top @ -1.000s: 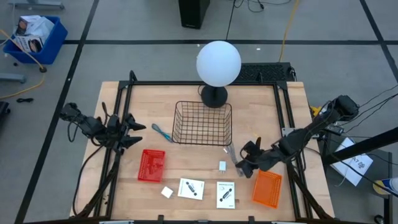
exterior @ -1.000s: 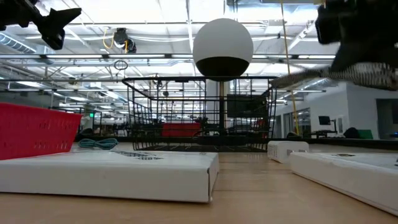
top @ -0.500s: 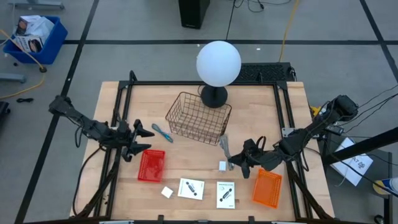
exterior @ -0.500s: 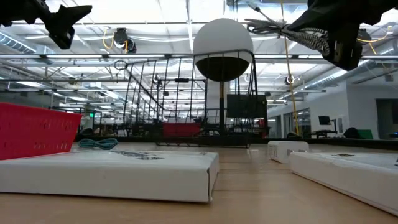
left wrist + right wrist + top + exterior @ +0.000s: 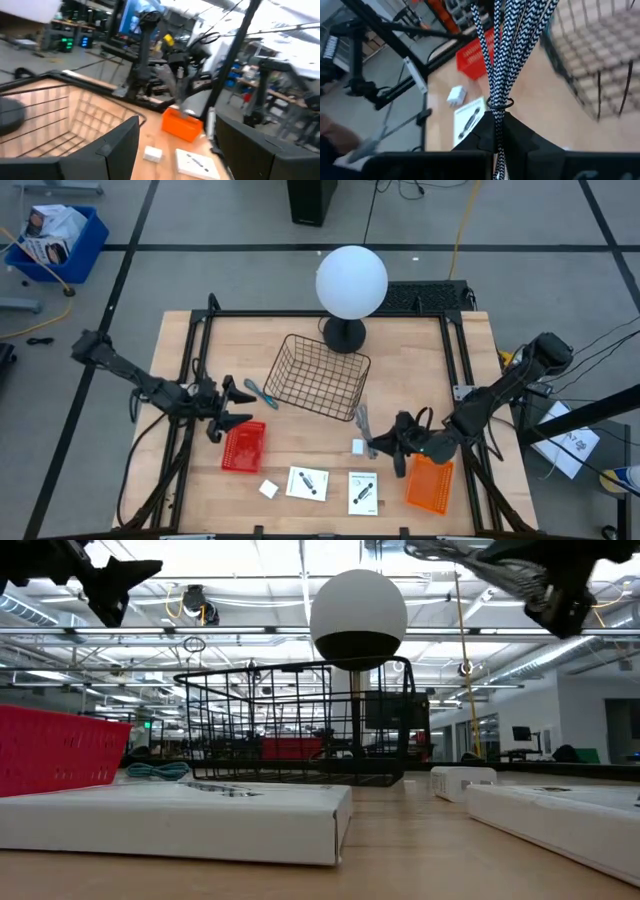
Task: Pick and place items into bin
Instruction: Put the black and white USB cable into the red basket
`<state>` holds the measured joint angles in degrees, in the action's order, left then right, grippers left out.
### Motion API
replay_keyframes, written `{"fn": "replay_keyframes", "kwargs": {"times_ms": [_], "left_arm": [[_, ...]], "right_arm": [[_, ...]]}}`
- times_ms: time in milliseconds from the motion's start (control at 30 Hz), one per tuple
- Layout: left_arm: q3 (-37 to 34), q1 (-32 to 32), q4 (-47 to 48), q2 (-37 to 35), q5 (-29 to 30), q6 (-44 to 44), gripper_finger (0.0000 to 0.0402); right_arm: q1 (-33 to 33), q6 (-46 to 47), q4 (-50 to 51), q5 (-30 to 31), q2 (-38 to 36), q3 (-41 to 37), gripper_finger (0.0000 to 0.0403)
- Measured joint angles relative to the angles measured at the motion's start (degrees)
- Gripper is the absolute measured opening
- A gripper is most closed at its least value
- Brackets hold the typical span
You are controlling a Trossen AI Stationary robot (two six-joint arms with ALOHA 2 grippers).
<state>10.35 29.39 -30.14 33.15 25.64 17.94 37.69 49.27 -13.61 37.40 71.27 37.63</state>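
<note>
The robot's left gripper will next take hold of the cord by its folded parts, to get the braided cord [image 5: 360,422] into the red bin [image 5: 243,446].
My right gripper [image 5: 380,442] is shut on a bundle of black-and-white braided cord [image 5: 360,422], held high in the low view [image 5: 470,554] near the black wire basket's [image 5: 318,377] near right corner. My left gripper [image 5: 236,404] is open and empty above the table, between a teal cord bundle [image 5: 260,392] and a red basket [image 5: 243,446]. One small white block [image 5: 357,447] lies under the cord and another [image 5: 268,489] near the front edge. Two white cards [image 5: 307,482] [image 5: 363,492] lie flat at the front. My right gripper pinches the cord bundle between its two fingers just behind its tie [image 5: 496,116]. The fingers come roughly level from the table's right side and lie along the bundle. The strands fan out ahead of the fingers [image 5: 515,45], and the bundle is lifted clear of the table.
An orange basket [image 5: 430,483] sits under my right arm. A lamp with a white globe [image 5: 351,281] stands behind the wire basket. Black frame rails [image 5: 190,380] run along the table's left and right sides.
My right gripper has risen and gone toward the table's left with the cord bundle, which now points toward the wire basket. The basket tipped up and has settled back, turned a little. My left gripper has gone toward the table's right and near edge.
</note>
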Motion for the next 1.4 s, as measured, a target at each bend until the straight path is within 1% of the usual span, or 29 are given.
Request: {"fn": "replay_keyframes", "kwargs": {"times_ms": [133,233,333,467,533,633,700,833,1067,1200,1300,1400], "left_arm": [[0.0,-1.6,-7.6,4.1,-6.5,0.3,0.0267],[0.0,-2.4,-12.6,8.9,-10.2,-0.5,0.0267],[0.0,-2.5,-17.4,14.0,-9.5,-2.1,0.0267],[0.2,-2.5,-26.3,21.1,-9.1,-3.0,0.0267],[1.8,-2.5,-28.6,24.2,-8.7,-3.1,0.0267],[5.7,-2.5,-26.4,28.6,-7.7,-3.9,0.0267],[8.7,-2.5,-24.6,31.8,-7.7,-4.2,0.0267],[14.6,-1.8,-22.1,37.4,-7.7,-4.7,0.0267],[20.6,-0.7,-20.6,44.9,-7.3,-5.6,0.0267],[22.3,-1.3,-20.4,47.3,-7.1,-5.8,0.0265],[22.9,-1.8,-20.5,47.9,-7.5,-5.8,0.0248],[22.9,-1.9,-20.5,47.9,-7.6,-5.9,0.0209]], "right_arm": [[-2.2,-9.2,-11.5,-0.1,4.9,0.1,0.0009],[-4.2,-14.8,-20.1,-2.8,9.7,0.0,0.0009],[-5.9,-17.7,-24.6,-4.3,14.4,1.8,0.0009],[-8.1,-22.2,-24.5,-4.9,20.6,7.9,0.001],[-9.2,-24.9,-24.4,-6.9,23.3,12.0,0.0011],[-10.5,-27.7,-23.1,-8.8,26.8,17.8,0.0012],[-11.2,-28.2,-21.4,-9.0,28.9,20.9,0.0012],[-12.3,-28.1,-17.8,-9.0,31.3,24.4,0.0013],[-13.2,-27.5,-18.3,-9.2,32.7,24.7,0.0014],[-13.2,-26.0,-18.7,-9.3,32.8,24.7,0.0015],[-13.2,-25.9,-19.5,-10.7,32.8,24.7,0.0015],[-13.0,-25.9,-19.5,-10.7,32.8,24.7,0.0015]]}}
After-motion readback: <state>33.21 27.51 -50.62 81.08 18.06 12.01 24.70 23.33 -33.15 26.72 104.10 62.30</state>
